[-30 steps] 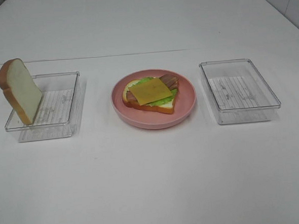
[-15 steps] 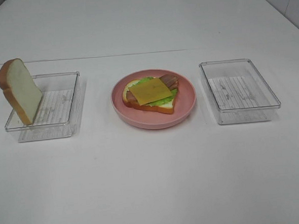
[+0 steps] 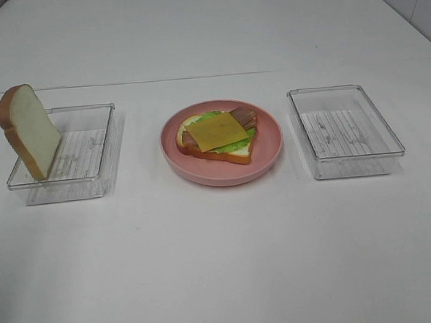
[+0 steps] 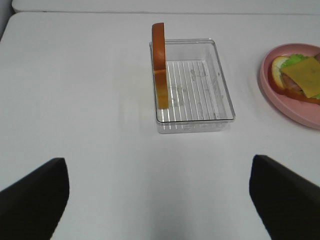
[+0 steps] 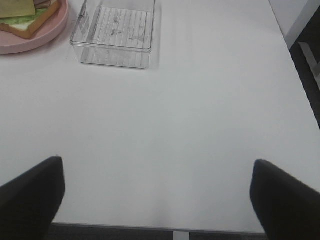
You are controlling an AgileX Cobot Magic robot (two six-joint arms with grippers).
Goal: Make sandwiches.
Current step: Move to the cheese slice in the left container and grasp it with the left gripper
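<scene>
My left gripper grabs the standing bread slice by its top crust [image 3: 12, 95] next, to finish the sandwich [image 3: 215, 136] on the pink plate.
An open-faced sandwich [image 3: 215, 136] lies on the round pink plate [image 3: 270, 138]: a bread slice, green lettuce, a bacon strip and a yellow cheese square [image 3: 214, 131] on top. A second bread slice [image 3: 29, 132] stands on edge, leaning against the left wall of the left clear box [image 3: 83, 151]. Neither gripper shows in the high view. My left gripper [image 4: 159, 200] is open and hangs well short of that box [image 4: 200, 85] and the slice [image 4: 159, 70]. My right gripper [image 5: 159, 200] is open and empty above bare table, far from the sandwich [image 5: 22, 15].
An empty clear box [image 3: 344, 130] stands right of the plate and also shows in the right wrist view as the box [image 5: 114, 35]. The plate's rim [image 4: 265, 80] shows in the left wrist view. The table's right edge [image 5: 295, 65] drops off close to the right arm.
</scene>
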